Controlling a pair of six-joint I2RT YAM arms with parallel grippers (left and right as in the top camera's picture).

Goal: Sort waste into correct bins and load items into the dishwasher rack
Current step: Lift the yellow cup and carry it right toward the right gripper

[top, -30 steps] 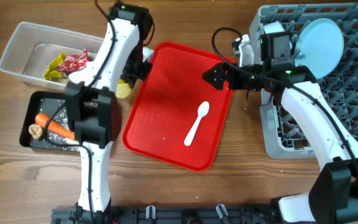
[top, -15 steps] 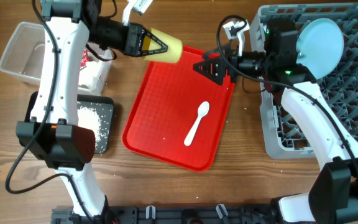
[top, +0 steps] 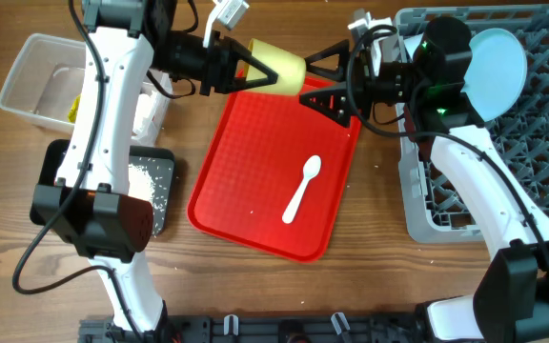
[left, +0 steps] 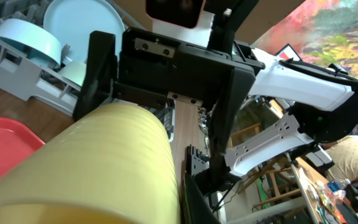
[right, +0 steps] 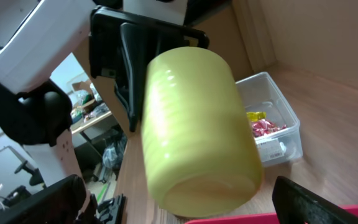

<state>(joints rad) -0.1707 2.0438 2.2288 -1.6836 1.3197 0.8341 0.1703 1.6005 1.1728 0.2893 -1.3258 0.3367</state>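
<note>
I will grab the yellow cup around its base [top: 294, 73] with my right gripper next. The cup's opening then stays free to load facing into the rack [top: 427, 205].
My left gripper [top: 246, 69] is shut on the yellow cup [top: 279, 69] and holds it on its side above the far edge of the red tray. The cup's base points at my right gripper [top: 320, 78]. That gripper is open, with a finger on each side of the base, not touching. In the right wrist view the cup [right: 197, 124] fills the middle between the open fingers [right: 179, 211]. In the left wrist view the cup [left: 92, 168] fills the lower left. The white spoon [top: 303, 188] lies on the red tray. The pale blue plate [top: 492, 71] stands in the grey rack [top: 427, 205].
The red tray [top: 246, 200] lies in the middle. The clear tub [top: 27, 86] at the far left holds wrappers [right: 260, 124]. The black tray [top: 160, 167] beside it holds rice [top: 141, 181]. A pale blue bowl [left: 33, 43] sits in the rack.
My left arm lifted the yellow cup from beside the red tray and carried it right. My right gripper rose, opened wider and now flanks the cup's base.
</note>
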